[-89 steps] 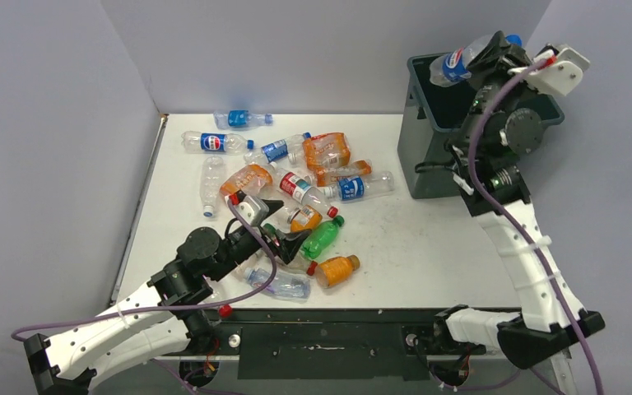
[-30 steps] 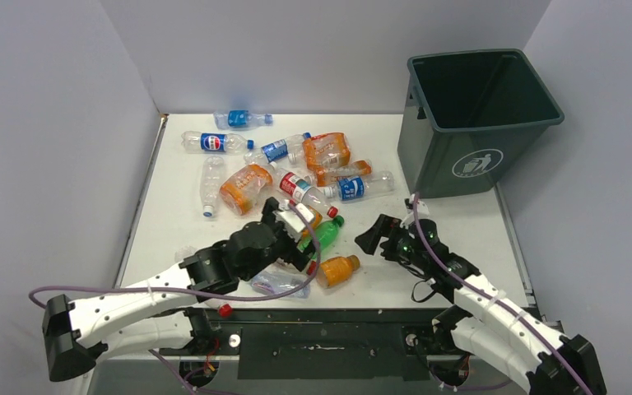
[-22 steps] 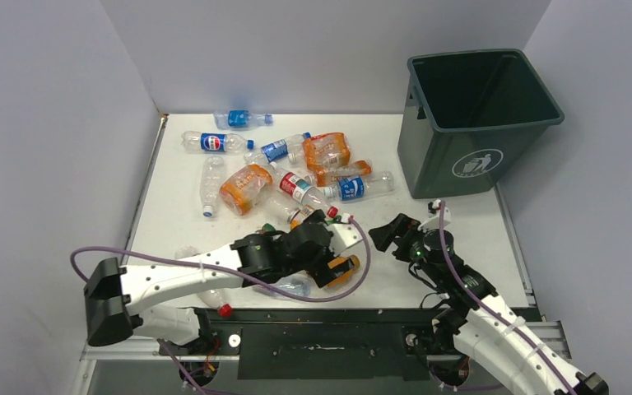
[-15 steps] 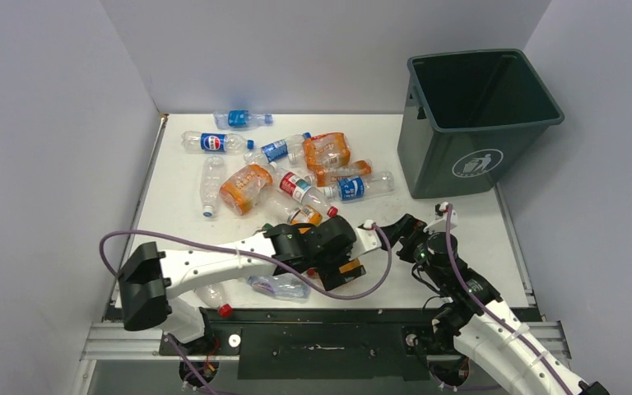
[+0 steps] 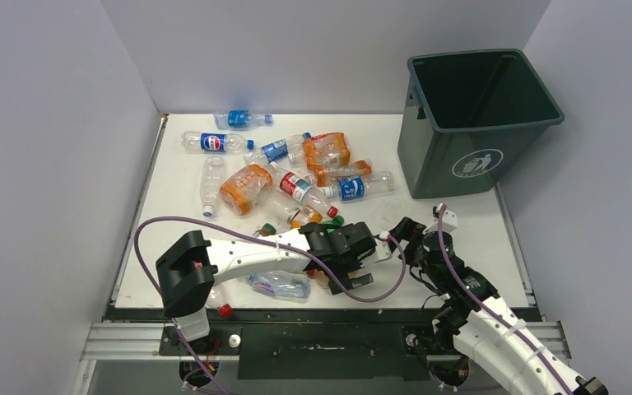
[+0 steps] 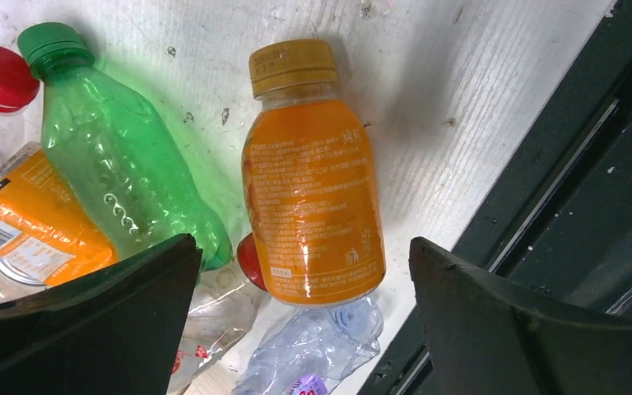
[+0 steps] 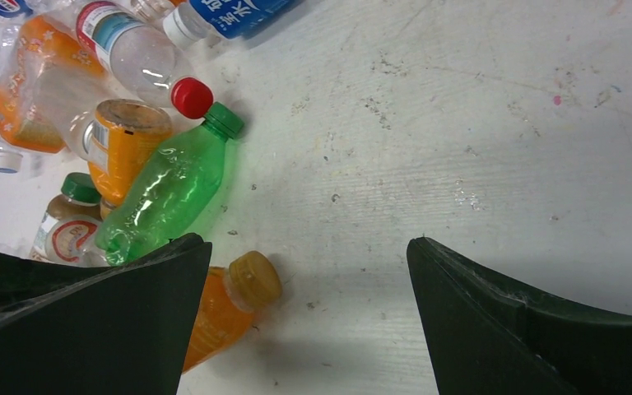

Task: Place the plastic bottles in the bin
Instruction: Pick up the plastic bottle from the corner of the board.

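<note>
I should next grip the orange bottle across its lower body (image 5: 322, 280) (image 6: 321, 245) with my left gripper. The yellow cap end then stays free to hand to my right gripper.
Several plastic bottles (image 5: 296, 177) lie in a heap at the table's left and middle. The dark bin (image 5: 428, 160) stands upright at the back right. My left gripper (image 5: 360, 262) hangs open over a small orange bottle (image 6: 313, 189) with a yellow cap, one finger on each side of it, not touching it. A green bottle (image 6: 115, 164) lies beside it. My right gripper (image 5: 399, 237) is open and empty just right of the left one, low over bare table. Its view shows the green bottle (image 7: 169, 193) and the orange bottle (image 7: 230, 304) by its left finger.
A crushed clear bottle (image 5: 278, 285) lies at the table's front edge, next to the black rail (image 5: 321, 317). The red cap (image 5: 224, 310) of another clear bottle pokes out over that rail. Grey walls close in the left and back. The two grippers are a short gap apart.
The right gripper, which held a blue-labelled bottle over the bin, has come down to the table empty. The left arm has swung right over the orange bottle.
</note>
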